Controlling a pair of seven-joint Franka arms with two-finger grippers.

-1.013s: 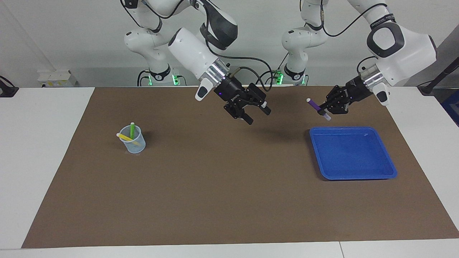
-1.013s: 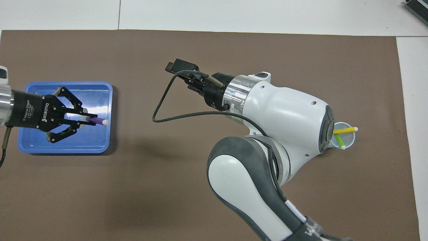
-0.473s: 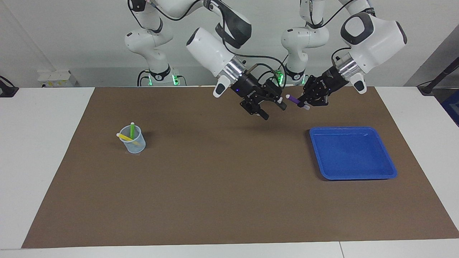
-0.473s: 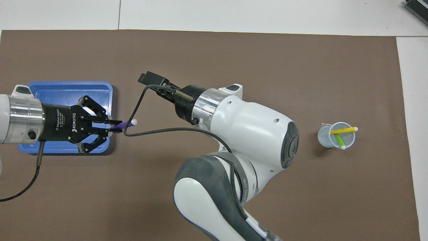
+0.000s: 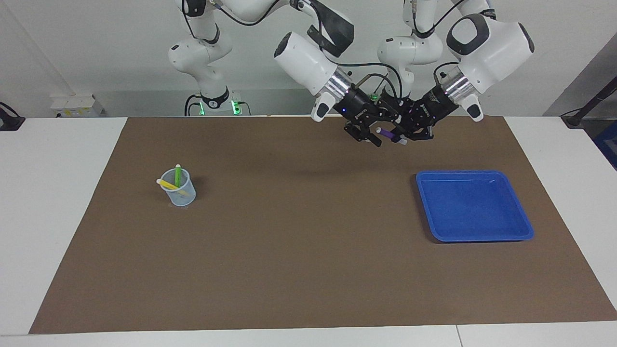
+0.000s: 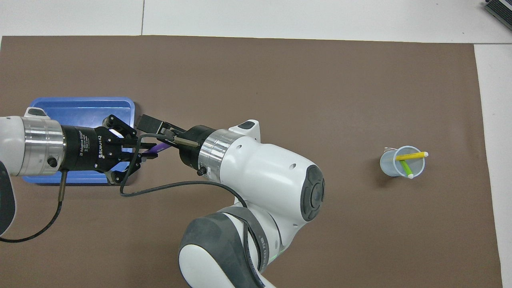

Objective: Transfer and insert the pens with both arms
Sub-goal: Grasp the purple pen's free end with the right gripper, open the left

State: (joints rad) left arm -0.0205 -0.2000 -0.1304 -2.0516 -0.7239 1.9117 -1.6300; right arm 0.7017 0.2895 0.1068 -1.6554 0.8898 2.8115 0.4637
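Note:
Next, the right gripper grabs the purple pen by its loose end (image 6: 163, 146) to insert it beside the other pens in the cup (image 6: 389, 165).
The dark purple pen (image 5: 388, 137) (image 6: 160, 148) is up in the air with my left gripper (image 5: 403, 137) (image 6: 149, 151) shut on one end of it. Its pale free end points into my right gripper (image 5: 371, 135) (image 6: 154, 136), which is open and meets the left one over the brown mat beside the blue tray (image 5: 475, 207). Whether the right fingers touch the pen I cannot tell. The green pen (image 5: 178, 174) (image 6: 406, 168) and the yellow pen (image 5: 168, 184) (image 6: 412, 155) stand tilted in a clear cup (image 5: 180, 194) (image 6: 389, 165) toward the right arm's end.
The blue tray (image 6: 80, 106) holds nothing and lies toward the left arm's end of the mat (image 5: 299, 241). A black cable (image 6: 168, 187) loops above the right wrist. White table borders the mat on every side but the arms' side.
My left gripper has carried the purple pen up from over the tray toward the middle. My right gripper has swung over to meet it, and its open fingers now stand at the pen's free end.

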